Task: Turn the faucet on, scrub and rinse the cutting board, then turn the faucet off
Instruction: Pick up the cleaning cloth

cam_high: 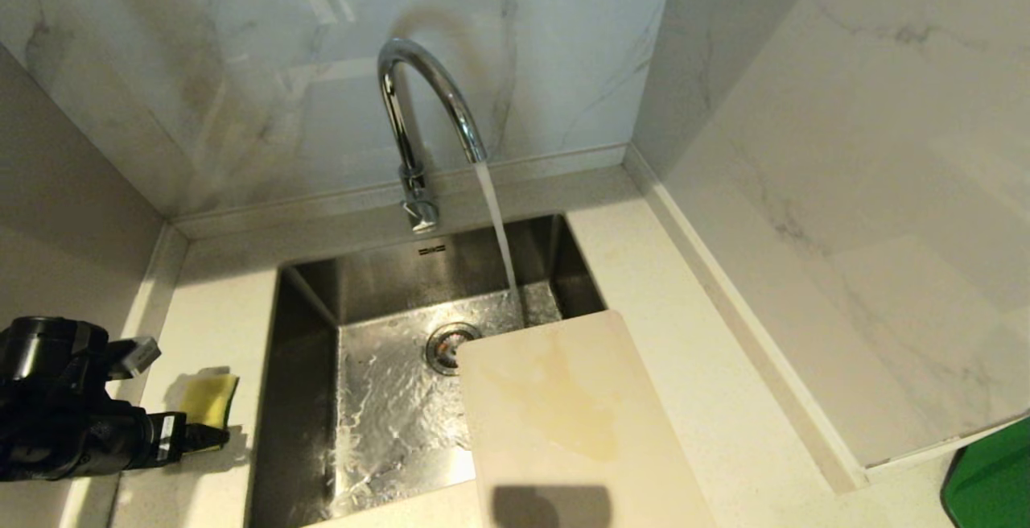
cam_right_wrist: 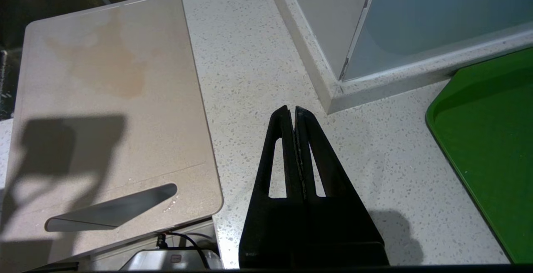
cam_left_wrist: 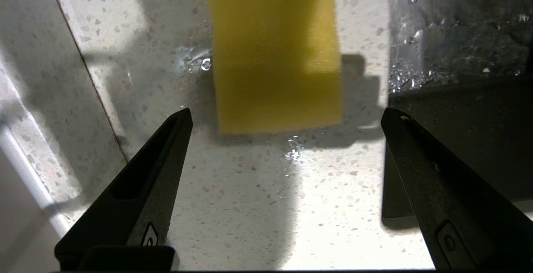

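The yellow sponge should be grabbed next by its short end with my left gripper, so that it can scrub the stained cutting board (cam_high: 570, 412).
The chrome faucet (cam_high: 418, 109) is running, and its stream falls into the steel sink (cam_high: 306, 399) just behind the board's far edge. The cream cutting board (cam_high: 571, 415) (cam_right_wrist: 112, 110), marked with a yellowish stain, lies flat on the sink's right rim and partly overhangs the basin. Its slot handle is at the near end. My left gripper (cam_high: 187, 434) (cam_left_wrist: 287, 112) hovers open over the left counter, with a yellow sponge (cam_high: 211, 398) (cam_left_wrist: 275, 52) just ahead of its fingertips and untouched. My right gripper (cam_right_wrist: 295, 108) is shut and empty over the counter right of the board.
A green tray (cam_high: 994, 476) (cam_right_wrist: 491, 148) sits at the far right. Marble walls close in behind and on the right, and a plain grey wall on the left. The sink drain (cam_high: 447, 347) lies beside the board's far corner. Water droplets lie on the counter around the sponge.
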{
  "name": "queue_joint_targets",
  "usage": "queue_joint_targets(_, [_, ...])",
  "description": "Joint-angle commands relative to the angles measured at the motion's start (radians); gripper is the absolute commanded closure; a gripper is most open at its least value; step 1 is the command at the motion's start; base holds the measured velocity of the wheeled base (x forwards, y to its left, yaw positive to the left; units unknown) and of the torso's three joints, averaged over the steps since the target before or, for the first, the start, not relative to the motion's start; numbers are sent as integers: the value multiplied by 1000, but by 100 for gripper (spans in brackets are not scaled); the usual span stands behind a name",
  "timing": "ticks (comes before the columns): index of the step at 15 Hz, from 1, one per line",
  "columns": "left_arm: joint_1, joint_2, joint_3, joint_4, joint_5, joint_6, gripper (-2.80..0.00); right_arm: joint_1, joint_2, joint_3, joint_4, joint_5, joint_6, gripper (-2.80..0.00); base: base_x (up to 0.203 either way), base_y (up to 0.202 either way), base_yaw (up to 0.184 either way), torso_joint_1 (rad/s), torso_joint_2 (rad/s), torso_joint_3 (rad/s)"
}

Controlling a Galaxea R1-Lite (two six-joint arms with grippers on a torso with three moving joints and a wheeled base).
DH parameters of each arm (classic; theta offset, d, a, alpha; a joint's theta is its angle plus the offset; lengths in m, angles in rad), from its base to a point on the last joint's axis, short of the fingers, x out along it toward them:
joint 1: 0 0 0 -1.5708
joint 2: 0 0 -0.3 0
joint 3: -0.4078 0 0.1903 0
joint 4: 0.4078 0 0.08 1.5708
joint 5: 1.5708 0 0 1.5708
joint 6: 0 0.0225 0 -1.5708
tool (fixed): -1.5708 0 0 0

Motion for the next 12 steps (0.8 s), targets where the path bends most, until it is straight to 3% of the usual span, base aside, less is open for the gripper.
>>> queue_joint_targets(1, [6, 26, -1, -2, 0, -2, -280, 1, -2, 0, 0, 0, 0, 0, 0, 0, 0, 0, 0, 0])
queue_joint_targets(12, [4, 66, 2, -85, -8, -3, -280, 0, -2, 0, 0, 0, 0, 0, 0, 0, 0, 0, 0, 0])
